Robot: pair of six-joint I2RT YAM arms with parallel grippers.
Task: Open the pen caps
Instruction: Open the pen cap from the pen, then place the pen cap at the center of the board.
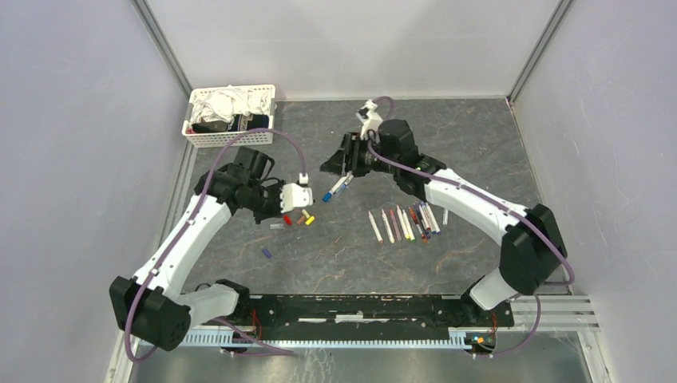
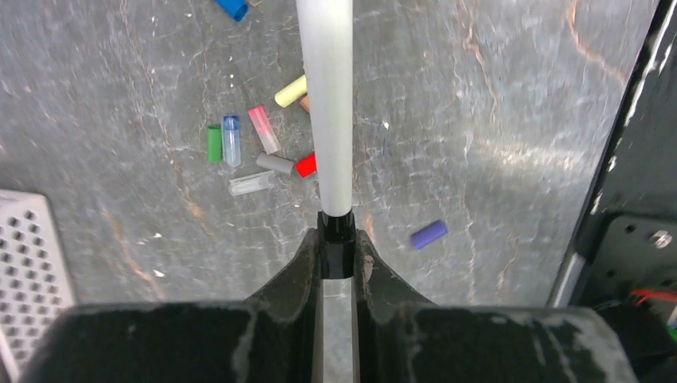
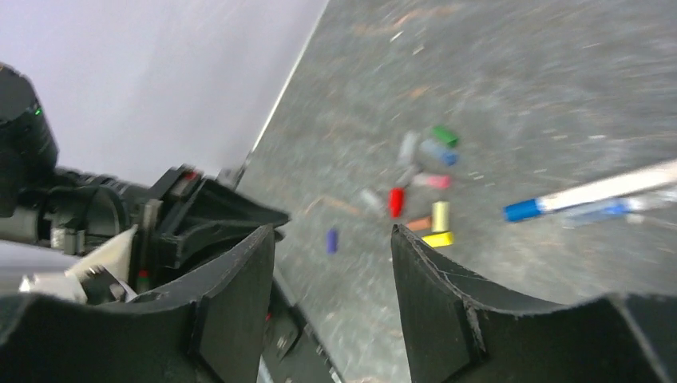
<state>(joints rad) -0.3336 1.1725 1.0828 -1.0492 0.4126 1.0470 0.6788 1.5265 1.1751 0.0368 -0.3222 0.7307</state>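
Note:
To open the pen's cap, my right gripper next needs to grab the pen's white body, leaving the pen's black end to my left gripper.
My left gripper (image 2: 337, 247) is shut on the black end of a white-barrelled pen (image 2: 327, 104), which rises out of the top of the left wrist view. In the top view this gripper (image 1: 313, 197) hangs above several loose pen caps (image 1: 297, 217). They are red (image 2: 306, 165), yellow (image 2: 290, 91), green (image 2: 214, 143), pink, grey and clear; a purple cap (image 2: 429, 234) lies apart. A pen with a blue end (image 1: 338, 187) slants between the grippers. I cannot tell whether it is the held one. My right gripper (image 1: 334, 166) stands open and empty (image 3: 334, 235), with that blue-ended pen (image 3: 523, 210) just in front of it.
Several more pens (image 1: 407, 223) lie in a row right of centre. A white slatted basket (image 1: 231, 116) of cloths stands at the back left; its corner (image 2: 28, 263) shows in the left wrist view. The metal rail (image 1: 375, 307) runs along the near edge.

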